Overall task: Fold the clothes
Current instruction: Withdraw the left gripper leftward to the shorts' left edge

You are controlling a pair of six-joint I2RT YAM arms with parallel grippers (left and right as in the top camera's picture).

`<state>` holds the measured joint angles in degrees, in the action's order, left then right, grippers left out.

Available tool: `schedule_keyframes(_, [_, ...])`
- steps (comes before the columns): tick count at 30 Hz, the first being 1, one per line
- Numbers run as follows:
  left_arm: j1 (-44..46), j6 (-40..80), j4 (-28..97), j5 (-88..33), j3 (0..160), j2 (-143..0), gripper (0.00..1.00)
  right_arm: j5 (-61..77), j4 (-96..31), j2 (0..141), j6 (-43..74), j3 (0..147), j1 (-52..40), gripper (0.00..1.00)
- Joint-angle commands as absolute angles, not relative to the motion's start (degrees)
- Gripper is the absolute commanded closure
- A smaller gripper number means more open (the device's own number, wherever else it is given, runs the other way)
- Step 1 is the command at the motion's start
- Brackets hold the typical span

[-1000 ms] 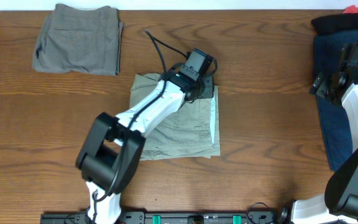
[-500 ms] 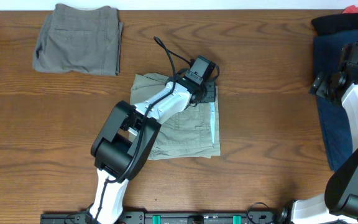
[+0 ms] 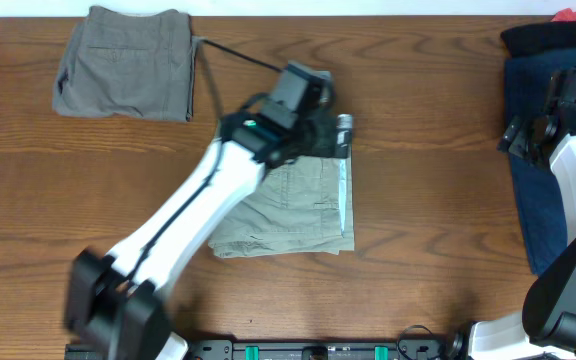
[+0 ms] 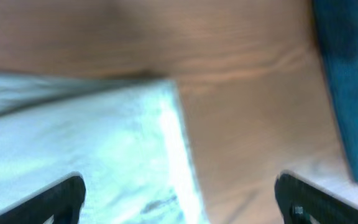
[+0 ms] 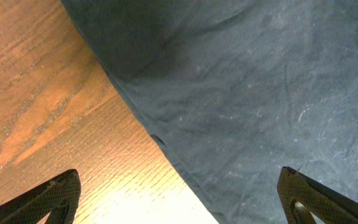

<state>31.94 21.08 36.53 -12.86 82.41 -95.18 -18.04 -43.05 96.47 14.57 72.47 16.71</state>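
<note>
The khaki shorts [image 3: 298, 205] will be laid folded on the grey-olive shorts, so my left gripper will next grab them by the edge [image 3: 216, 232] opposite the pale blue cloth piece.
Khaki shorts [image 3: 298, 205] lie folded in the middle of the table, a pale blue strip along their right edge. My left gripper [image 3: 334, 135] hovers over their top right corner, open with nothing between its fingers. The left wrist view is blurred: the shorts' corner [image 4: 104, 137] shows pale below the left gripper [image 4: 179, 186]. My right gripper [image 3: 521, 135] stands open over the left edge of a navy garment [image 3: 538, 200]. In the right wrist view the right gripper [image 5: 179, 180] spans that navy cloth [image 5: 260, 81] and bare wood.
Grey-olive shorts [image 3: 126, 62] lie folded at the back left. Black cloth [image 3: 543, 38] and a bit of red cloth [image 3: 571, 15] sit at the back right above the navy garment. The left arm's cable [image 3: 233, 55] runs across the table behind the khaki shorts.
My left gripper has gone from shut to open at the khaki shorts' top right corner, and the left arm has swung, its lower part now further left. The right arm has not moved.
</note>
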Motion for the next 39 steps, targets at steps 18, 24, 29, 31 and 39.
schedule_keyframes(18, [-2.3, 4.1, 50.0, -22.2, 68.4, -91.7, 0.02, -19.1, -43.1, 95.9, 14.1, 72.4, 16.9, 0.01])
schedule_keyframes(24, [-5.5, 1.1, 44.7, -29.7, 60.1, -92.7, 0.02, -19.0, -43.1, 95.9, 14.1, 72.4, 16.9, 0.01])
schedule_keyframes(29, [-4.1, 1.1, 39.9, -33.3, 54.9, -94.5, 0.02, -19.0, -43.1, 95.9, 14.1, 72.4, 16.9, 0.01])
schedule_keyframes(31, [-3.3, 1.1, 37.9, -34.0, 53.4, -95.6, 0.02, -19.0, -43.1, 95.9, 14.1, 72.4, 16.9, 0.01])
schedule_keyframes(39, [-1.8, 1.5, 33.8, -34.1, 52.7, -100.4, 0.02, -19.0, -43.1, 95.9, 14.1, 72.4, 16.9, 0.01])
